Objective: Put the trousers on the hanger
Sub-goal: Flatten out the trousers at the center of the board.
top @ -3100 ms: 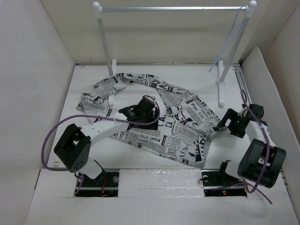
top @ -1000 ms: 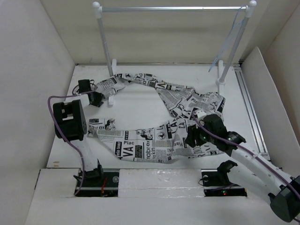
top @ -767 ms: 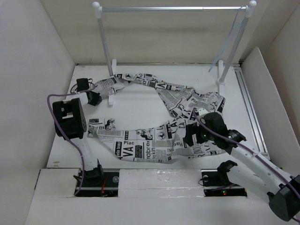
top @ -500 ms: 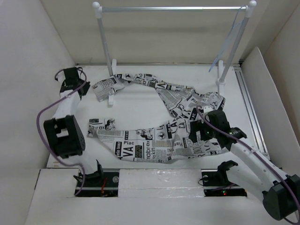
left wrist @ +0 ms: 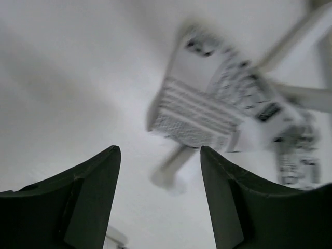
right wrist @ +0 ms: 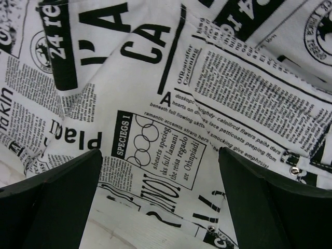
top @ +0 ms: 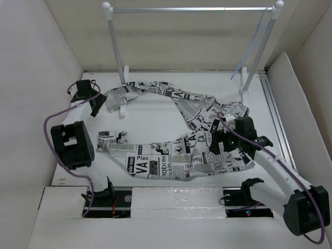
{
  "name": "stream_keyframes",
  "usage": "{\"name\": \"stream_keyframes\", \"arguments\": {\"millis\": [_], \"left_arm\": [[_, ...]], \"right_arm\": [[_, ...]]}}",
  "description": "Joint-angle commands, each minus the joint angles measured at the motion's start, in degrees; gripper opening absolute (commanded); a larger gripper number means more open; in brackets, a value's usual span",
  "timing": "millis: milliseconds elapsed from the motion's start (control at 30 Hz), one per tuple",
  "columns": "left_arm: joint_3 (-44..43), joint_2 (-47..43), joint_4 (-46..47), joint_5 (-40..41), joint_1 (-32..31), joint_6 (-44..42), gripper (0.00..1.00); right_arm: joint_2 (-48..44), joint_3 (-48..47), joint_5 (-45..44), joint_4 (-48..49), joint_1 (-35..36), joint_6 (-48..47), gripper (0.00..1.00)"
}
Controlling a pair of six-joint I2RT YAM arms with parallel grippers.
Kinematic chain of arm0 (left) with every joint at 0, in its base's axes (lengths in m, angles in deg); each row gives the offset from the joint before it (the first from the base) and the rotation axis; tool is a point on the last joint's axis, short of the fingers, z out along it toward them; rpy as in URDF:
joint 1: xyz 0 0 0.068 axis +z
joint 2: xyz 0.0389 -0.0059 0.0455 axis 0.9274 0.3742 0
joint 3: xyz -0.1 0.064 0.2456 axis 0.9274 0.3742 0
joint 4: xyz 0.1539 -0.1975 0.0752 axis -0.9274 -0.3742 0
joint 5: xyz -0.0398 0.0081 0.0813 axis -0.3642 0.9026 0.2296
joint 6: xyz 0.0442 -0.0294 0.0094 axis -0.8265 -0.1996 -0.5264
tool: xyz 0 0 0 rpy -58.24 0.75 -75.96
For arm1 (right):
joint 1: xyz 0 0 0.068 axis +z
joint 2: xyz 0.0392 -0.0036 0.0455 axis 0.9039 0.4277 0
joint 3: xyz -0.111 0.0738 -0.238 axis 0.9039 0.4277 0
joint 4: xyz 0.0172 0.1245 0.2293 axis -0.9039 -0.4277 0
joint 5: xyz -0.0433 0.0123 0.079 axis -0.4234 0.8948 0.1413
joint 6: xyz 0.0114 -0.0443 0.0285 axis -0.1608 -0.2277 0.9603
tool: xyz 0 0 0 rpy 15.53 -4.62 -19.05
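My left gripper will next grab the far leg's end (top: 111,100) of the trousers (top: 150,165), to pull that leg out straight so the trousers can be placed on the hanger.
The trousers (top: 150,165) lie spread on the table, the waist at the right, one leg curving to the far left and one running along the near side. My left gripper (top: 97,107) is open and empty, just left of the far leg's end; that end shows blurred ahead of it in the left wrist view (left wrist: 207,109), where the gripper (left wrist: 159,155) holds nothing. My right gripper (top: 220,142) is open, low over the waist cloth (right wrist: 171,104), with its jaws (right wrist: 160,155) wide apart. The pale-blue hanger (top: 254,46) hangs at the right end of the rack's bar.
The white two-post rack with metal crossbar (top: 192,9) stands at the back; its left foot (top: 123,110) is by the far leg's end and shows blurred in the left wrist view (left wrist: 171,168). White walls enclose the table, with a slanted panel (top: 293,109) on the right.
The left arm let go of the trousers and swung to the far left, then edged back toward the leg's end. The right arm came over the waist. The near leg now lies stretched leftward.
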Motion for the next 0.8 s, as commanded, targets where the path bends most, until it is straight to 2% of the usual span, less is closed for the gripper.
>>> {"name": "stream_keyframes", "arguments": {"millis": [0, 100, 300, 467, 533, 633, 667, 767], "left_arm": [[-2.75, 4.19, -2.43, 2.50, -1.87, -2.91, 0.60], [-7.24, 9.56, -3.50, 6.72, -3.99, -5.55, 0.60], [-11.73, 17.91, -4.81, 6.37, -3.99, -7.75, 0.58], [-13.68, 22.41, -7.89, 9.09, -5.14, -9.25, 0.46], [-12.63, 23.12, -8.07, 9.18, -5.14, -9.25, 0.45], [-11.57, 23.73, -7.02, 7.97, -5.14, -9.51, 0.46], [-11.83, 24.08, -7.01, 7.87, -5.14, -9.60, 0.51], [-13.94, 25.75, -7.72, 6.82, -7.50, -11.00, 0.52]], "right_arm": [[-1.29, -2.33, 3.10, 2.96, 1.40, -2.14, 0.99], [-1.91, -1.10, 2.40, 3.13, 2.02, -1.62, 0.99], [-2.79, 1.01, 1.61, 3.83, 2.64, 1.71, 0.99], [-2.44, 0.49, 0.29, 4.01, 3.16, 2.34, 0.99], [-2.17, -0.83, -0.68, 3.66, 3.16, 1.82, 0.99], [-1.12, -2.76, -0.86, 3.75, 3.16, 1.11, 0.99], [-0.77, -3.11, -0.68, 3.83, 3.16, 1.02, 0.99], [1.16, -3.99, 0.98, 5.33, 3.16, 1.20, 0.99]]}}
